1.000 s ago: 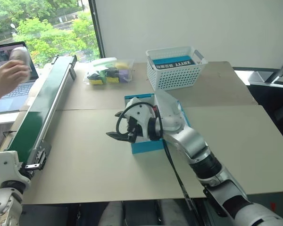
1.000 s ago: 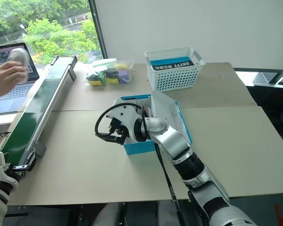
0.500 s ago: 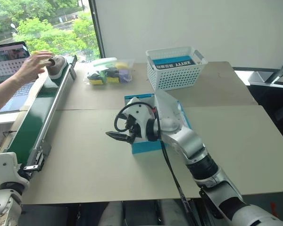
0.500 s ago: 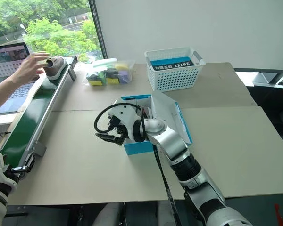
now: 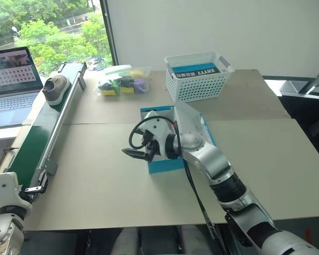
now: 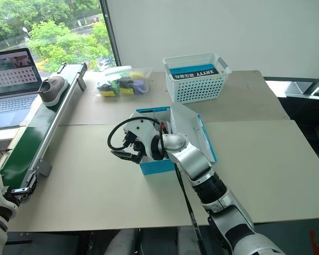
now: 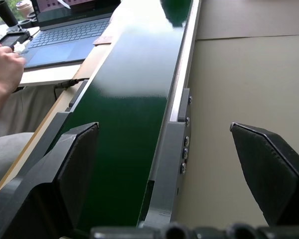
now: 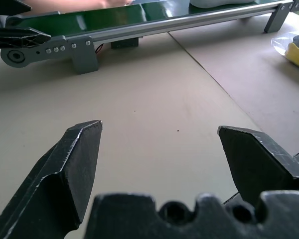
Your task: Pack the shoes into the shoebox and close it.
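Bare green belt shows between my fingers, far short of the shoe (image 5: 56,88), so it's too early to close my left gripper. It should first move about 5 cm across, toward the middle of the belt, and about 1 cm down, and only close on the shoe once the belt has brought it between my fingers.
One greyish-taupe shoe (image 5: 56,88) lies on the far end of the green conveyor belt (image 5: 40,133), at the left of the table. The cyan-blue shoebox (image 5: 168,163) stands mid-table with its white-lined lid (image 6: 187,125) raised; my right arm covers much of it. My right gripper (image 5: 134,153) hovers just left of the box's front corner, open and empty, pointing toward the belt. My left gripper (image 7: 163,127) is open and empty at the belt's near end, its fingers on either side of the belt's side rail (image 7: 177,119).
A white lattice basket (image 5: 197,77) holding a blue carton stands at the back. A clear bag of sponges (image 5: 122,82) lies beside it. A laptop (image 5: 13,74) sits left of the belt, with a person's hand (image 7: 2,69) near it. Bare tabletop (image 5: 95,175) lies between belt and box.
A person's hand set the shoe on the far end of the belt and drew back out of the head views. Both grippers stayed in place, open.
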`<move>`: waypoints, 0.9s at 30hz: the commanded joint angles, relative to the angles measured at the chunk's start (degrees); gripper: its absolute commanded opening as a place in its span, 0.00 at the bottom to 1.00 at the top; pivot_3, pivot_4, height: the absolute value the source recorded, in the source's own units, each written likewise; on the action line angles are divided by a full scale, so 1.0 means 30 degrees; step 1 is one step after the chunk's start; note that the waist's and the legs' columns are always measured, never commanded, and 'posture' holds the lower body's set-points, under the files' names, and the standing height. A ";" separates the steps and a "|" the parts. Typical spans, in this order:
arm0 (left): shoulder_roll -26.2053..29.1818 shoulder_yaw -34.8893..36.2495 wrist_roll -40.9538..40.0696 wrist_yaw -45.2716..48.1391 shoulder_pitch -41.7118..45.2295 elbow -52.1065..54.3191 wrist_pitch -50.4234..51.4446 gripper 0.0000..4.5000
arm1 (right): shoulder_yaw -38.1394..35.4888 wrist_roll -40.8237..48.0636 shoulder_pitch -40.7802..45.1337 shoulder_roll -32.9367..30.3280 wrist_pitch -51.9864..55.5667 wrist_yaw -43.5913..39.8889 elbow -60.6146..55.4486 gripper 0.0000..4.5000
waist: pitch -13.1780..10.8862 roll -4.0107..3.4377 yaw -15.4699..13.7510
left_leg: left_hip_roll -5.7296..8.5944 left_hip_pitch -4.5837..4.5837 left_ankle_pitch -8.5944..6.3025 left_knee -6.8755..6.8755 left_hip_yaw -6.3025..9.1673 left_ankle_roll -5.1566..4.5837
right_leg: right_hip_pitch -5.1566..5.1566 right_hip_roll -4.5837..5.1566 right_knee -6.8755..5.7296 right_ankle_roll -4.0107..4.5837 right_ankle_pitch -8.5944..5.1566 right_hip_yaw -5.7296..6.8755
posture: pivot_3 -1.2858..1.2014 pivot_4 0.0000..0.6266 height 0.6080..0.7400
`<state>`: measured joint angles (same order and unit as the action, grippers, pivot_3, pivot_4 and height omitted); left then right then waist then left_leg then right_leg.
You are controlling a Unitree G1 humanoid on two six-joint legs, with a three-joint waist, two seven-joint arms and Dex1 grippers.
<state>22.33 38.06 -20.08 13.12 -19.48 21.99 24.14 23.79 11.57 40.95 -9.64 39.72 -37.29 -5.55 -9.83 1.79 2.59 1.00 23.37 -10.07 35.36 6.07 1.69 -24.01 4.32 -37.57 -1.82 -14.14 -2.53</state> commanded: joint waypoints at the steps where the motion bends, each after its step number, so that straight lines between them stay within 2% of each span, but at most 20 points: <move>1: 0.0129 0.0749 -0.0114 -0.0152 0.0054 -0.0061 -0.0419 1.00 | -0.0234 0.0025 0.0262 0.0066 0.0273 -0.0049 -0.0469 0.97 | 0.0000 0.0001 0.0008 | 0.0000 0.0000 0.0000 0.0000 0.0000 0.0000 | 0.0001 0.0000 0.0000 0.0000 0.0000 0.0000 | 0.52 0.24 0.91; 12: 0.0146 0.0868 -0.0103 0.0197 0.0165 -0.1657 -0.1185 1.00 | -0.0580 -0.0004 0.0399 0.0088 0.0715 0.0286 -0.0473 0.97 | 0.0001 0.0001 -0.0001 | 0.0000 0.0000 0.0000 0.0000 0.0000 0.0000 | 0.0000 0.0000 0.0002 0.0000 0.0000 0.0001 | 0.52 0.24 0.91; 27: 0.2879 0.1244 -0.0605 0.2815 0.1707 -0.5729 -0.2604 1.00 | -0.1549 0.0454 -0.0147 0.0844 0.2066 0.1808 -0.1419 0.97 | 0.0002 0.0003 0.0012 | 0.0000 0.0004 0.0000 -0.0009 0.0000 0.0000 | -0.0011 0.0004 0.0001 0.0004 -0.0002 0.0003 | 0.52 0.24 0.91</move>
<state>29.65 40.52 -21.53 21.19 -14.77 4.90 17.46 21.10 12.17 39.84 -7.51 45.68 -32.29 -6.93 -9.82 1.80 2.63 1.00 23.38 -10.07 35.33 6.07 1.69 -24.04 4.33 -37.56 -1.81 -14.15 -2.52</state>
